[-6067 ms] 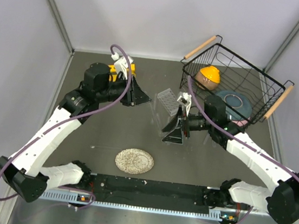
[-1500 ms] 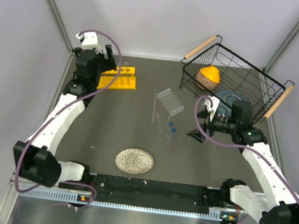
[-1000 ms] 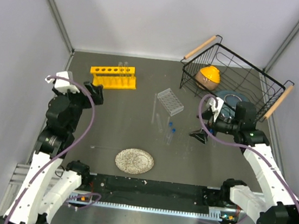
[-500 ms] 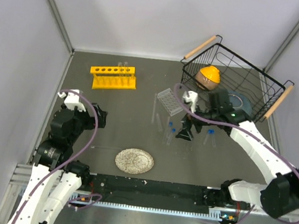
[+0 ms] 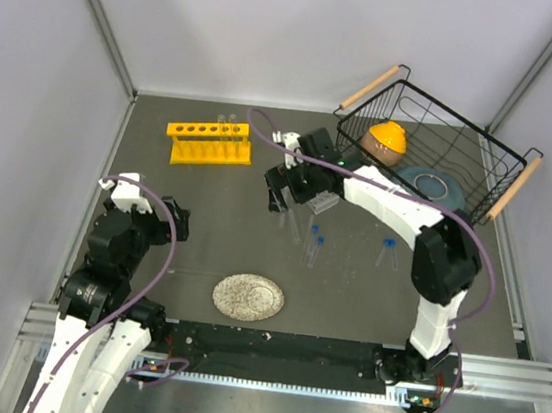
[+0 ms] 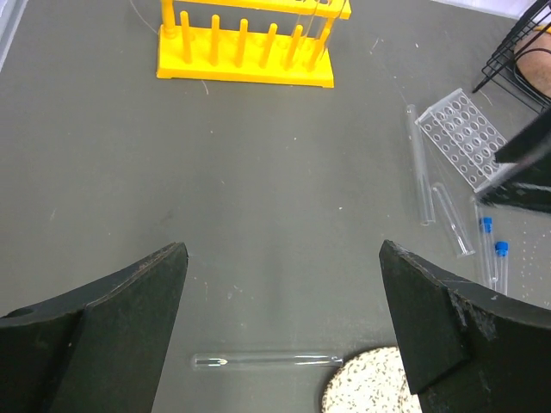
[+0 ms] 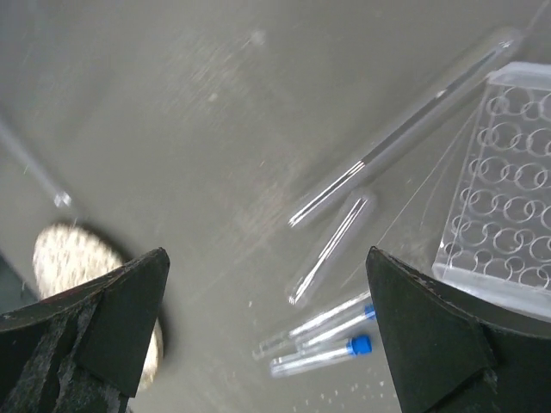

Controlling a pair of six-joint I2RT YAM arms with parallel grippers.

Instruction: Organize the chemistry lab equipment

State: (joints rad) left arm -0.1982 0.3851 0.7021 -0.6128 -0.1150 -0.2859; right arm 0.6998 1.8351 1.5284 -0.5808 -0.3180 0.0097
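I should next grab the long test tube around its middle with my right gripper. Then the test tube goes to its place in the yellow rack (image 5: 208, 143).
The yellow tube rack (image 5: 208, 143) (image 6: 250, 52) stands at the back left with clear tubes (image 6: 317, 26) in its right end. The clear grid rack (image 5: 323, 200) (image 7: 508, 215) lies mid-table. Beside it lie two bare test tubes (image 7: 405, 129) (image 7: 331, 249) and blue-capped vials (image 7: 323, 357) (image 5: 314, 243); two more vials lie further right. My right gripper (image 5: 279, 195) (image 7: 267, 258) hangs open and empty above those tubes. One test tube (image 6: 267, 360) lies by the speckled plate (image 5: 248, 297). My left gripper (image 5: 168, 226) (image 6: 282, 275) is open and empty, above and behind that tube.
A black wire basket (image 5: 467, 165) with wooden handles sits at the back right, holding an orange-capped object (image 5: 385, 139) and a blue-grey dish (image 5: 430, 182). Grey walls close in the table on three sides.
My right arm has swung left from beside the basket to over the tubes by the grid rack. My left arm has drawn back from the yellow rack to the near left.
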